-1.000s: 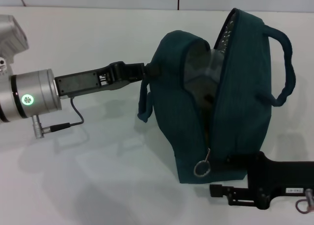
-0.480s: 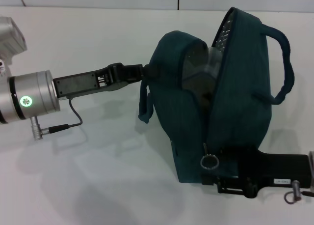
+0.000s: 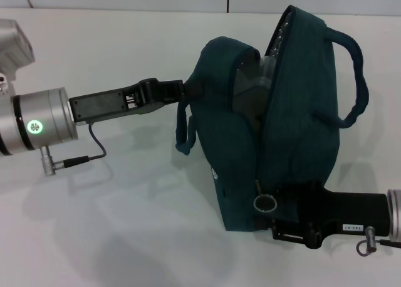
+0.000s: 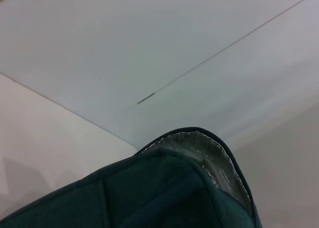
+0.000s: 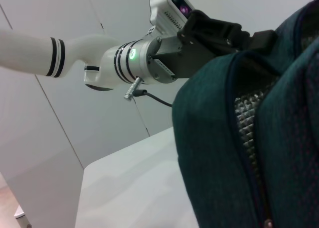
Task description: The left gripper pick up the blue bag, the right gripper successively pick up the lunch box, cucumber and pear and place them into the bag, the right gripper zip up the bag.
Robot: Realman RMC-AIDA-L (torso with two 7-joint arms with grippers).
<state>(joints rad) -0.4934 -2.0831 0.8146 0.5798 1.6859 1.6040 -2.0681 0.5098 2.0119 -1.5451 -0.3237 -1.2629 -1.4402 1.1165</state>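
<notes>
I should close my right gripper on the metal ring pull (image 3: 265,203) now, because its fingers are spread above and below the ring pull at the bag's front (image 3: 237,208).
The blue bag (image 3: 294,118) stands upright on the white table with its zipper open along the top and front. My left gripper (image 3: 187,89) reaches in from the left and is shut on the bag's left loop handle. My right gripper (image 3: 279,219) lies low at the bag's front base, right beside the metal ring pull (image 3: 265,203). A pale translucent shape (image 3: 250,89) shows inside the opening, likely the lunch box. The cucumber and pear are hidden. The bag's top and silver lining (image 4: 209,148) show at the bottom of the left wrist view. The right wrist view shows the bag (image 5: 219,138) and the left gripper (image 5: 219,31).
The white table (image 3: 113,224) stretches out to the left and front of the bag. A black cable (image 3: 94,150) hangs under the left wrist. The bag's right loop handle (image 3: 357,80) sticks out to the right. A pale wall backs the table.
My right gripper has moved in from the lower right to the bag's base by the ring pull. The ring pull has risen a little and the bag has shifted slightly left.
</notes>
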